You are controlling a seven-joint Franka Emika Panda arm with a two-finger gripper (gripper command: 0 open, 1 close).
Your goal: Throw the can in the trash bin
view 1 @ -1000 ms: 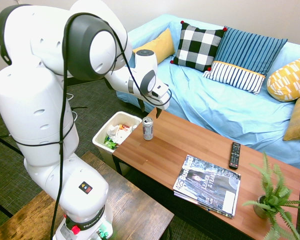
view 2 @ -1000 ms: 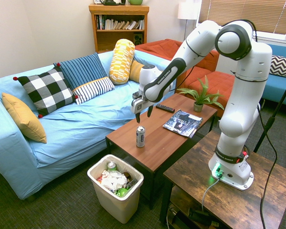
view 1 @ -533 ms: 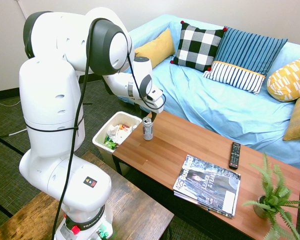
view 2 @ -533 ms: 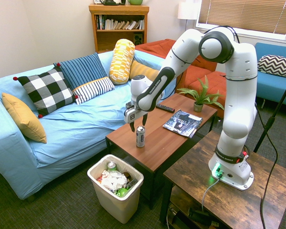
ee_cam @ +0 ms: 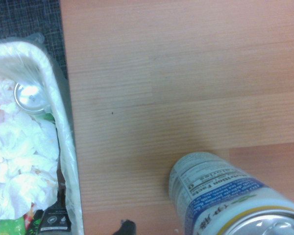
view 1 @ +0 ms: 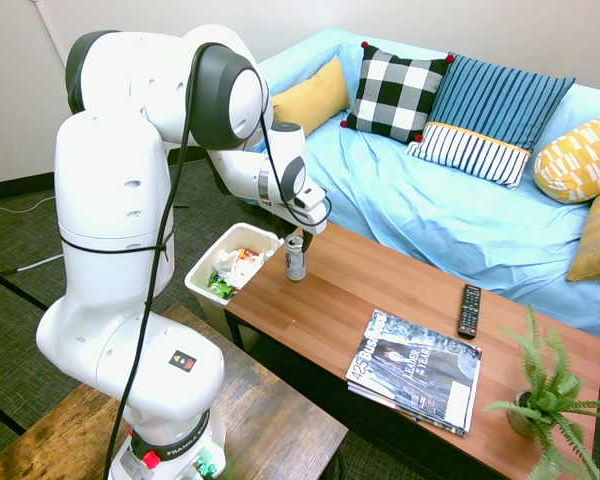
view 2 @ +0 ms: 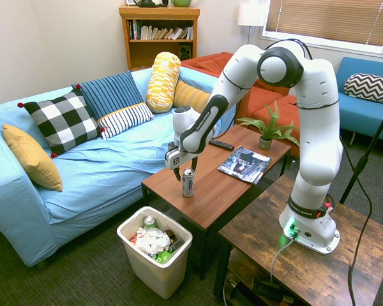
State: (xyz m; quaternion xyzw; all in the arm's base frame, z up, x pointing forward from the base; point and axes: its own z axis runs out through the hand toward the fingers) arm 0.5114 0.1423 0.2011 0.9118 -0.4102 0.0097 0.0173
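Note:
I should close my gripper on the silver can now. My gripper's fingers reach down beside the upper part of the can, so they would hold the can.
The slim silver can [view 1: 295, 259] [view 2: 188, 183] stands upright near the bin end of the brown coffee table [view 1: 380, 300]. My gripper [view 1: 299, 237] [view 2: 185, 169] hangs open just above it, with one finger on each side of the can's top. I cannot tell whether the fingers touch the can. In the wrist view the can [ee_cam: 220, 193] rises close by, white and blue print on its side. The cream-white trash bin [view 1: 202, 268] [view 2: 158, 277] [ee_cam: 63, 122] sits on the floor against that table end, filled with white paper and green scraps, with another can lying inside.
On the table lie a magazine [view 1: 415, 368], a black remote [view 1: 469, 310] and a potted plant [view 1: 540, 395]. A blue sofa [view 1: 460, 220] with several pillows runs behind the table. A dark wooden side table [view 1: 270, 425] lies in front.
The arm has swung toward the bin end of the table and lowered. The open gripper came down from above and beside the can to around its top. The can has not moved.

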